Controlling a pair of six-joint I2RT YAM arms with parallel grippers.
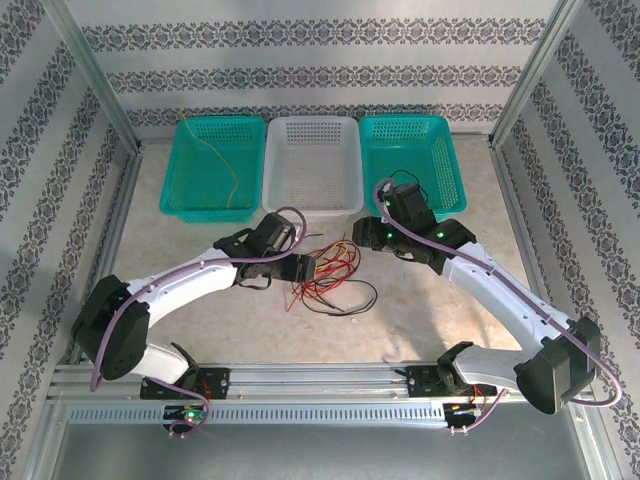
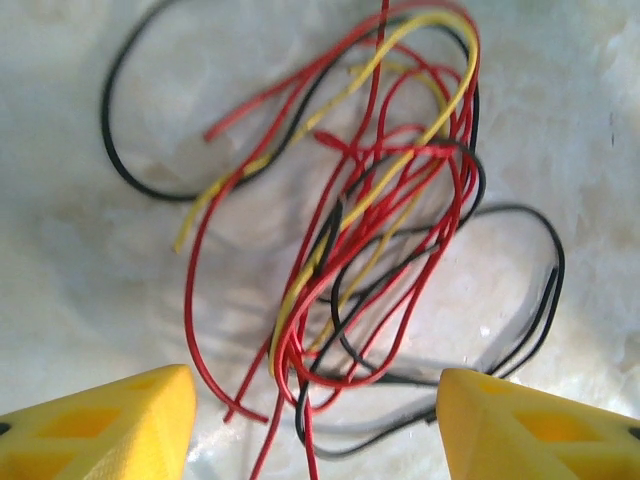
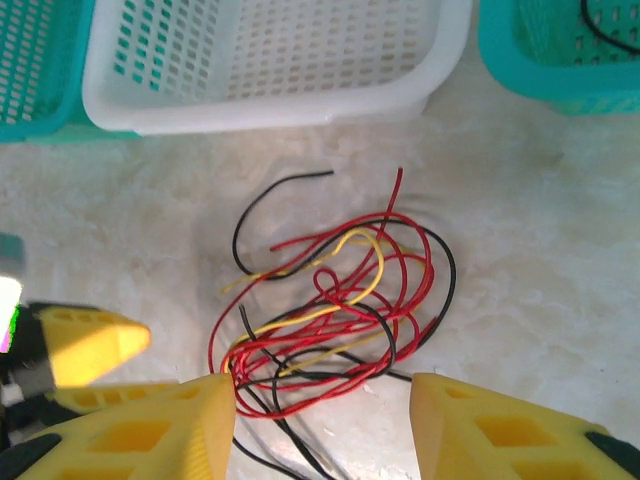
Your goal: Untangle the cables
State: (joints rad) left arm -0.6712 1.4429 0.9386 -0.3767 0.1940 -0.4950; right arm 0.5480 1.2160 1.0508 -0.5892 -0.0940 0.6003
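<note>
The black wire needs to be untangled, so my left gripper should next grab its loose end (image 1: 319, 235) in the left part of the tangle. That leaves the wire's length for my right gripper.
The cables (image 1: 330, 275) lie in one tangled heap of red, yellow and black wires on the table, in front of the white basket. My left gripper (image 1: 305, 268) sits at the heap's left edge, open. In the left wrist view the cables (image 2: 380, 220) loop between and beyond its yellow fingers (image 2: 120, 420), which touch none of them. My right gripper (image 1: 365, 235) hovers at the heap's upper right, open. In the right wrist view the cables (image 3: 340, 310) lie spread in front of its gripper (image 3: 322, 395), one red loop close to its left finger (image 3: 170, 430).
Three baskets stand at the back: a teal one (image 1: 210, 213) holding a yellow wire (image 1: 225, 170), a white one (image 1: 312, 207), and another teal one (image 1: 410, 120) holding a black wire (image 3: 610, 30). The left gripper's yellow finger (image 3: 85, 340) appears in the right wrist view.
</note>
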